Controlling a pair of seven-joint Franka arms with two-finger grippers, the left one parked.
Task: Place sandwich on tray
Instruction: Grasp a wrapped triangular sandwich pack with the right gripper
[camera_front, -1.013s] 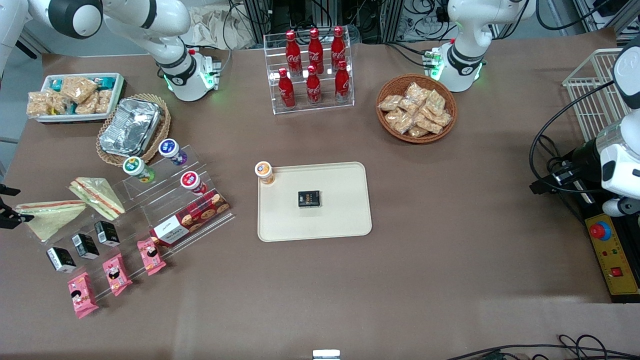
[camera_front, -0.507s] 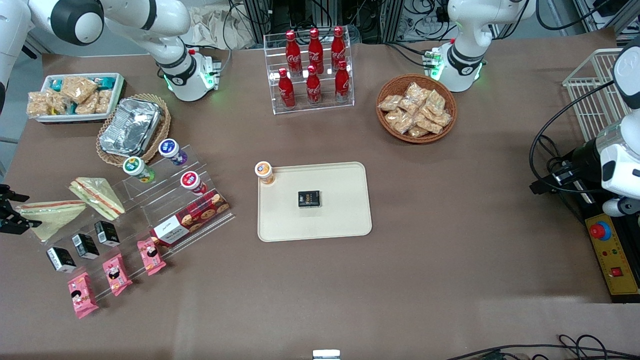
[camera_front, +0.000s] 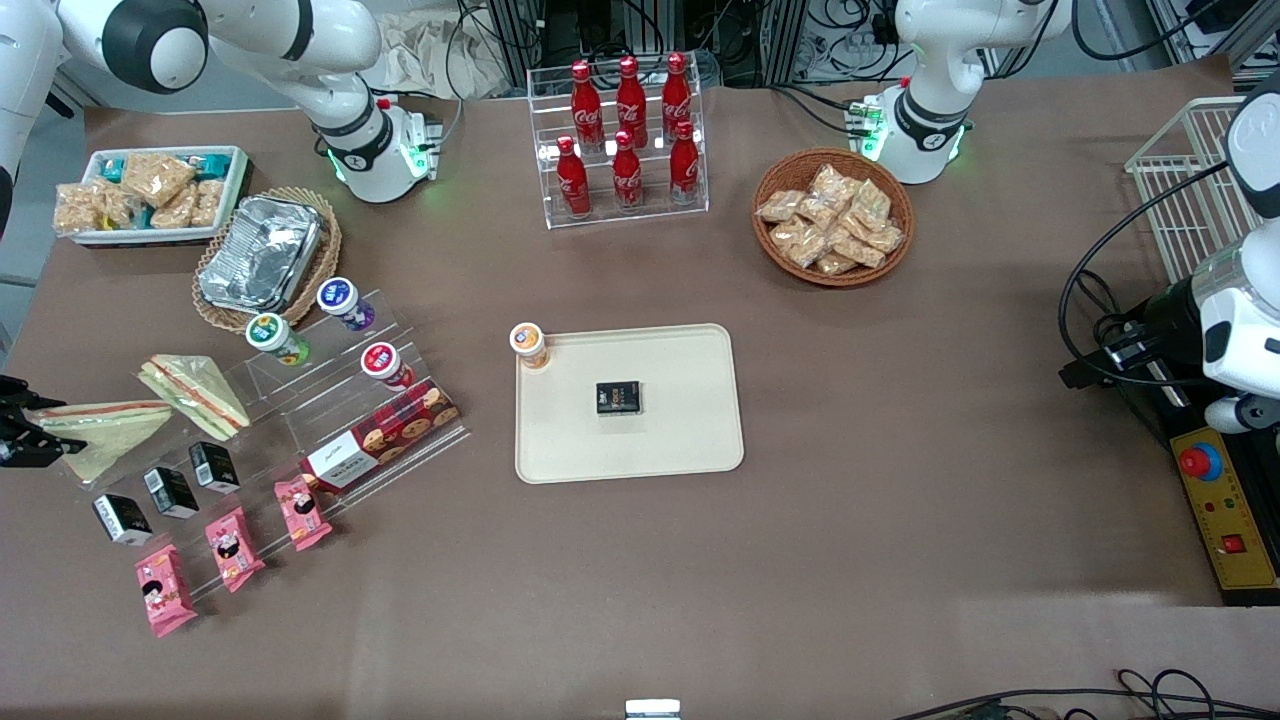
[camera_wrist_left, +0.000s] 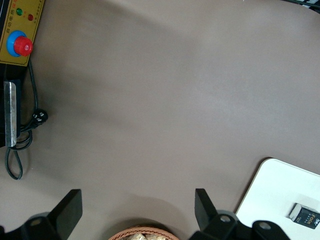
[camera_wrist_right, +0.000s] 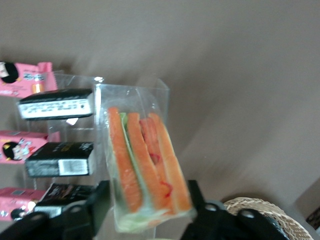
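Note:
I should next grab the clear-wrapped sandwich by its wide end (camera_front: 74, 427) with my right gripper, to put the sandwich on the cream tray (camera_front: 680, 440).
The sandwich (camera_front: 105, 430) is a clear-wrapped wedge lying on a clear stepped stand toward the working arm's end of the table. My right gripper (camera_front: 25, 428) is at its wide end, partly open and closing, one finger on each side close to the wrapper. In the right wrist view the sandwich (camera_wrist_right: 145, 160) shows orange, red and green filling and fills the gap of the gripper (camera_wrist_right: 146, 200). A second, similar sandwich (camera_front: 195, 392) lies beside it. The cream tray (camera_front: 680, 440) sits mid-table and also shows in the left wrist view (camera_wrist_left: 280, 185).
A small black box (camera_front: 619, 397) and an orange-lidded cup (camera_front: 527, 343) are on the tray. Black boxes (camera_front: 170, 490), pink packets (camera_front: 230, 545), a cookie box (camera_front: 380, 435) and cups (camera_front: 345, 302) fill the stand. A foil container (camera_front: 262, 252) sits in a basket close by.
My gripper has moved in a little along the sandwich's wide end. The sandwich has stayed where it was.

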